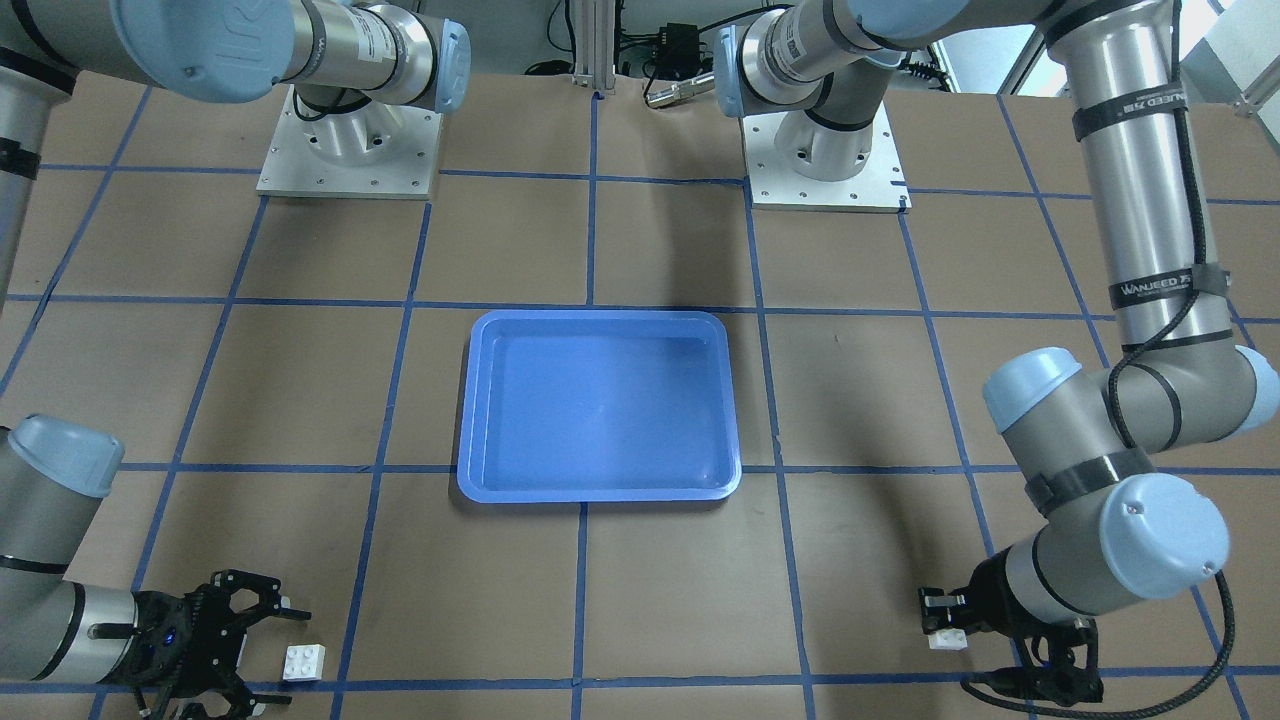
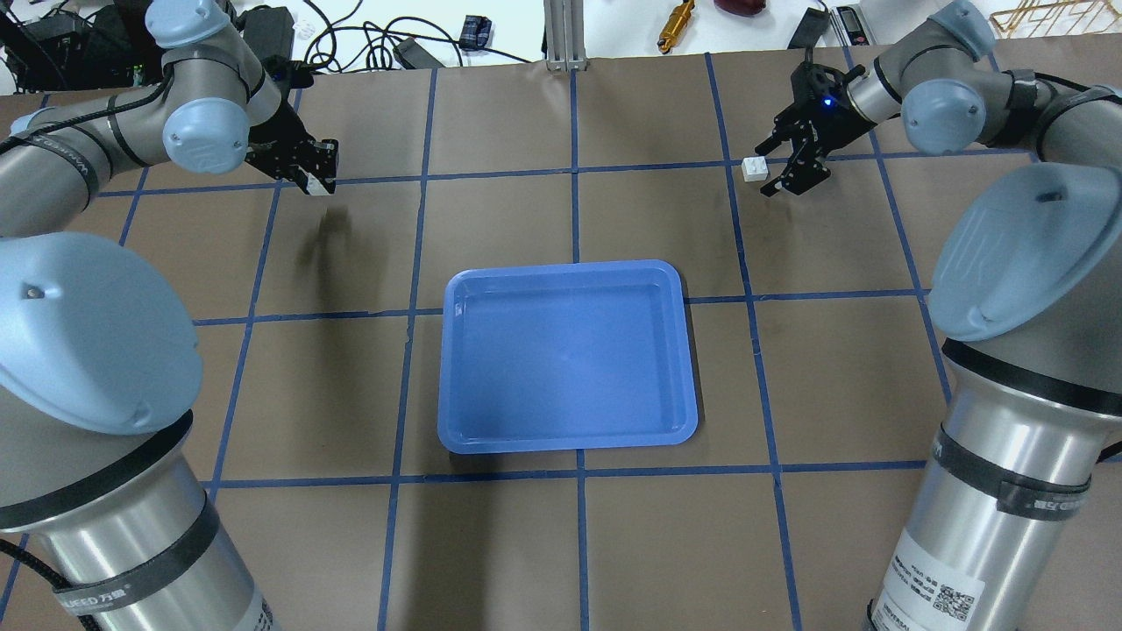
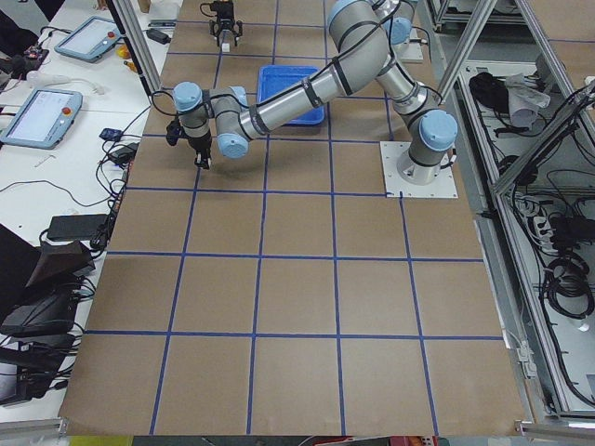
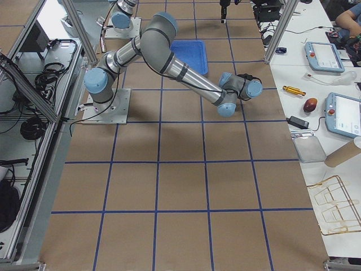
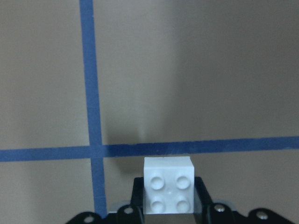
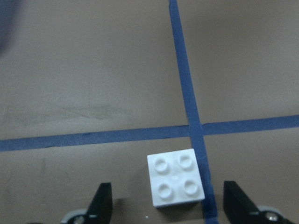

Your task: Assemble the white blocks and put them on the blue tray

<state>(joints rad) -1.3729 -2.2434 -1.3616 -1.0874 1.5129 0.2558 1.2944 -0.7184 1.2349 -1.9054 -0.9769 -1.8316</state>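
Observation:
The robot's right gripper should hold the second white block by its smooth sides next, so that the robot can then assemble the white blocks.
The blue tray [image 2: 568, 355] lies empty at the table's middle; it also shows in the front view [image 1: 600, 405]. My left gripper [image 2: 317, 175] is shut on one white block [image 2: 314, 185] and holds it just above the table at the far left; the left wrist view shows the block [image 5: 168, 185], studs up, between the fingers. The front view shows this gripper [image 1: 938, 622] with its block [image 1: 948, 640]. My right gripper [image 2: 770, 166] is open at the far right. The other white block [image 2: 754, 168] rests on the table between its fingertips, as the right wrist view [image 6: 176, 183] shows.
Blue tape lines [image 2: 574, 175] grid the brown table. Cables and small tools [image 2: 675, 17] lie beyond its far edge. The arms' base plates [image 1: 348, 150] stand at the robot's side. Bare table surrounds the tray.

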